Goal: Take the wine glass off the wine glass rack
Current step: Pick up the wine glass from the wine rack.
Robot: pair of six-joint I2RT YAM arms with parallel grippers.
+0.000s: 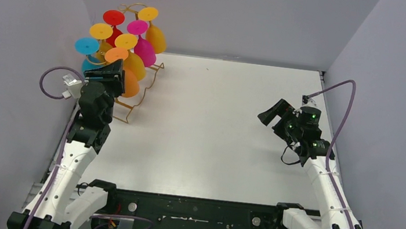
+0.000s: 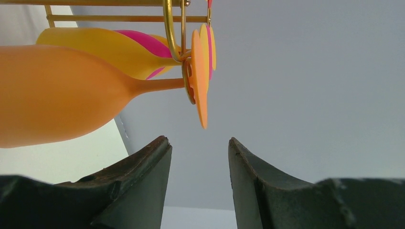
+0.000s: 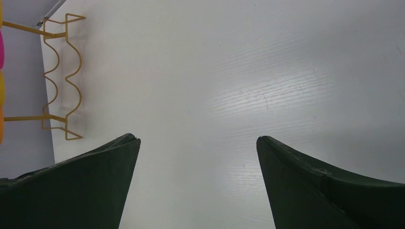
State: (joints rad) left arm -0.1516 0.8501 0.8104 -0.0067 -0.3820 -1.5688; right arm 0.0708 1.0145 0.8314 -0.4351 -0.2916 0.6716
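Observation:
My left gripper should move about 2 cm outward and about 1 cm to the left next, to the near rim of the orange glass's foot [image 1: 117,59] [image 2: 204,122], before closing, since the left wrist view shows a gap to the fingers.
The gold wire wine glass rack [image 1: 129,118] stands at the table's far left with several coloured wine glasses hanging upside down from it. An orange wine glass [image 1: 130,85] hangs on the near side. In the left wrist view its bowl [image 2: 52,95] fills the left, and its stem runs to a foot disc [image 2: 199,76] caught in a gold hook [image 2: 168,28]. My left gripper [image 1: 113,71] [image 2: 198,143] sits just under that foot, open, with nothing between its fingers. My right gripper [image 1: 268,115] [image 3: 198,140] hovers wide open over bare table at mid-right.
Yellow [image 2: 110,45] and pink glasses hang behind the orange one. The rack's wavy base rails [image 3: 62,76] show at the left of the right wrist view. Grey walls [image 1: 19,22] enclose the table on the left, back and right.

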